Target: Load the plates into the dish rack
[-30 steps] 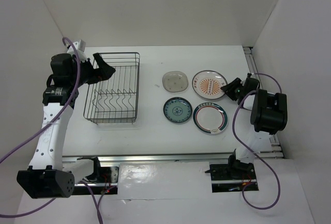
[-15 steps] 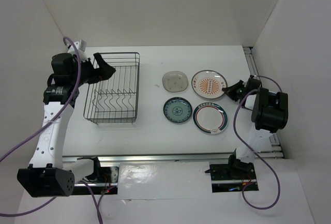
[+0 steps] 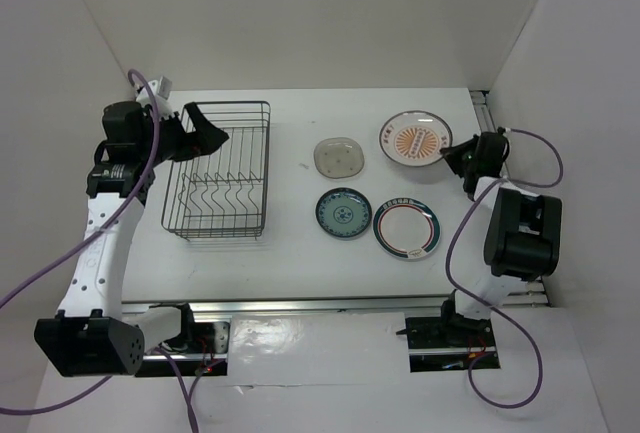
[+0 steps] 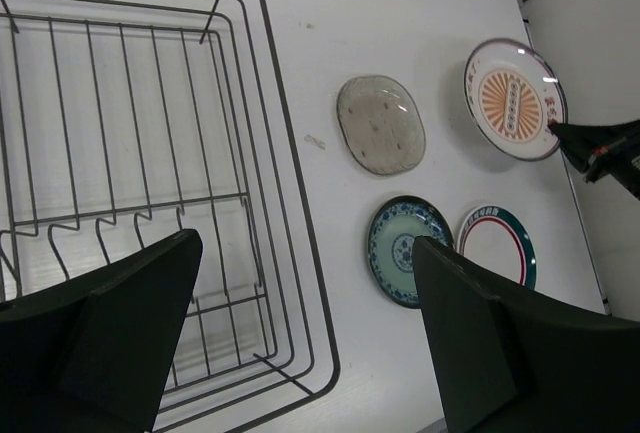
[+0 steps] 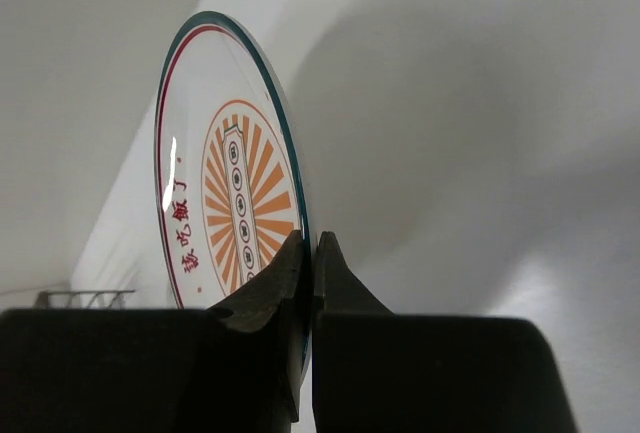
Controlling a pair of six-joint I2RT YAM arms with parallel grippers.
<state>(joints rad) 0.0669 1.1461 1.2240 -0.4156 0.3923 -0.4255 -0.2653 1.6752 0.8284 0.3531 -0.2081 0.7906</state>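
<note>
The orange sunburst plate's rim (image 3: 383, 131) (image 4: 469, 69) is the part my left gripper should grab next, across from my right gripper. The plate's far edge then stays free for loading it into the rack.
My right gripper (image 3: 452, 156) (image 5: 310, 243) is shut on the rim of the orange sunburst plate (image 3: 413, 139) (image 5: 230, 203) and holds it lifted off the table at the back right. The translucent grey plate (image 3: 338, 157), the teal-blue plate (image 3: 344, 212) and the white plate with the green-and-red rim (image 3: 407, 229) lie flat on the table. The dark wire dish rack (image 3: 219, 168) (image 4: 130, 183) stands empty at the left. My left gripper (image 3: 196, 129) is open and empty above the rack's back left corner.
White walls close in the table on the back, left and right. A metal rail (image 3: 490, 123) runs along the right edge beside my right arm. The plates also show in the left wrist view, grey (image 4: 380, 123), teal-blue (image 4: 408, 249), rimmed (image 4: 497, 243).
My right gripper has lifted the sunburst plate off the table and carried it back and to the right. The left arm has barely moved.
</note>
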